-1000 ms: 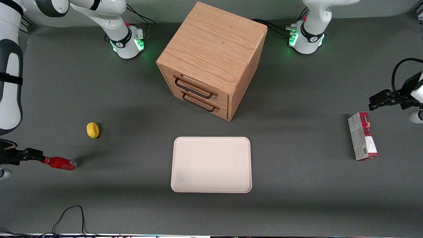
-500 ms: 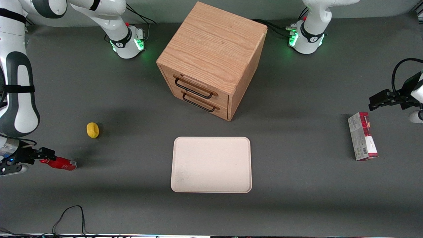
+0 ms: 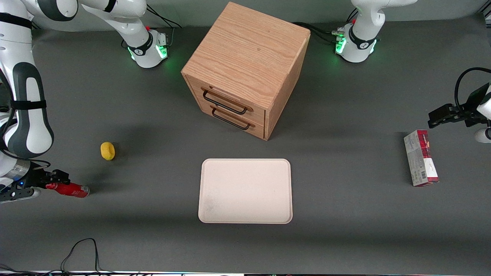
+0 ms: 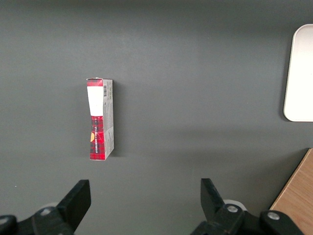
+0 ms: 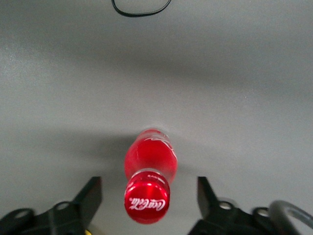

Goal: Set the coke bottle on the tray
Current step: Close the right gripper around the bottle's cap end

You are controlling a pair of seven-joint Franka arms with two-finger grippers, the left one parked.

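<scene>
My gripper grabs the bottle by its end with the cap (image 3: pixel 51 186) next, to place the red coke bottle on the tray (image 3: pixel 245 190).
The coke bottle (image 3: pixel 73 189) stands upright on the grey table at the working arm's end, nearer the front camera than the lemon. In the right wrist view its red cap (image 5: pixel 146 201) points at the camera and sits between my two fingers without touching them. My gripper (image 3: pixel 57 180) is open at the bottle's cap end, with one finger (image 5: pixel 93 193) on each side of the cap. The cream-white tray (image 3: pixel 245 190) lies flat mid-table, in front of the wooden drawer cabinet, with nothing on it.
A yellow lemon (image 3: pixel 107 150) lies a little farther from the front camera than the bottle. A wooden two-drawer cabinet (image 3: pixel 245 69) stands mid-table. A red-and-white box (image 3: pixel 420 157) lies toward the parked arm's end. A black cable (image 3: pixel 78 253) loops near the table's front edge.
My gripper has moved down toward the bottle; its fingers now straddle the cap end. The bottle has not moved.
</scene>
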